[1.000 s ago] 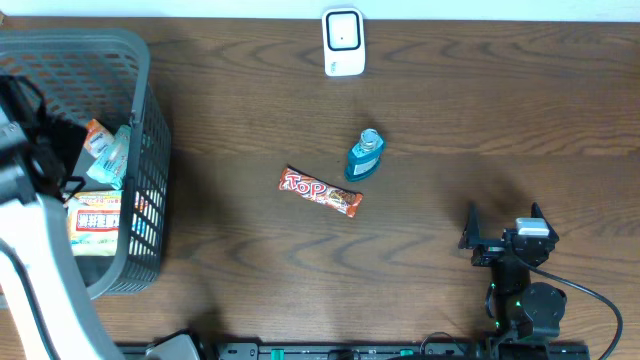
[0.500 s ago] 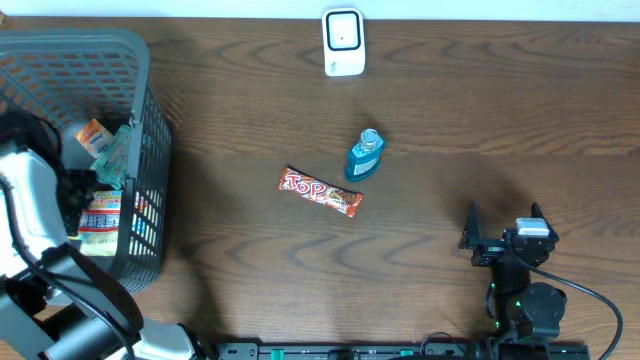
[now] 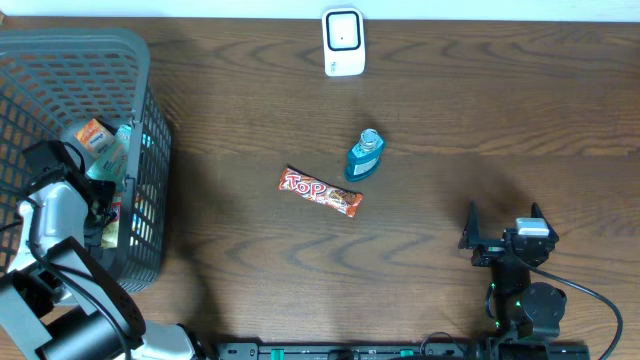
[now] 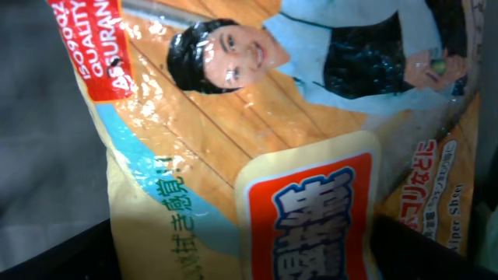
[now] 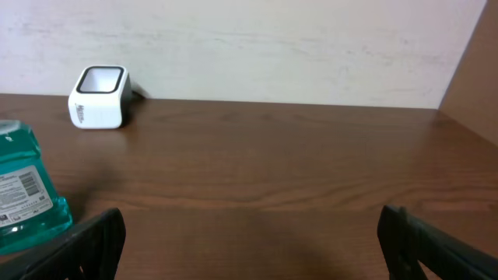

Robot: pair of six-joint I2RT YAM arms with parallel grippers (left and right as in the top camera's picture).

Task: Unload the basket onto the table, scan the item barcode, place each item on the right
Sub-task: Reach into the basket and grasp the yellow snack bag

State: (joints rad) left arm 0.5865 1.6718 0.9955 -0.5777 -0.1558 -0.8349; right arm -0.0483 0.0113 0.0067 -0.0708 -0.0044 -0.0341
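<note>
My left gripper grabs the yellow bag (image 4: 233, 155) of floor wiper sheets next, across its red-label middle (image 4: 309, 219), so it can be lifted out of the basket and laid on the table.
A yellow-orange bag of floor wiper sheets with a printed portrait fills the left wrist view. It lies in the grey basket (image 3: 150, 90). My left gripper (image 4: 241, 253) is open, low over this bag, a dark finger (image 4: 54, 253) on each side of it. Overhead, the left gripper (image 3: 100, 213) sits inside the basket and hides most of the bag. The white scanner (image 3: 343, 42) stands at the table's far edge; it also shows as the scanner (image 5: 97, 96). My right gripper (image 3: 505, 237) rests open and empty at the front right, its fingers (image 5: 85, 249) wide apart.
A teal bottle (image 3: 365, 155) and a red "Top" candy bar (image 3: 320, 192) lie mid-table; the bottle (image 5: 27, 190) is at the right wrist view's left edge. Other packets (image 3: 103, 145) sit in the basket's far part. The basket walls surround my left arm (image 3: 50, 215).
My left arm has swung down into the basket and lowered over the bag of wiper sheets, now covering it. The right arm and the table items have not moved.
</note>
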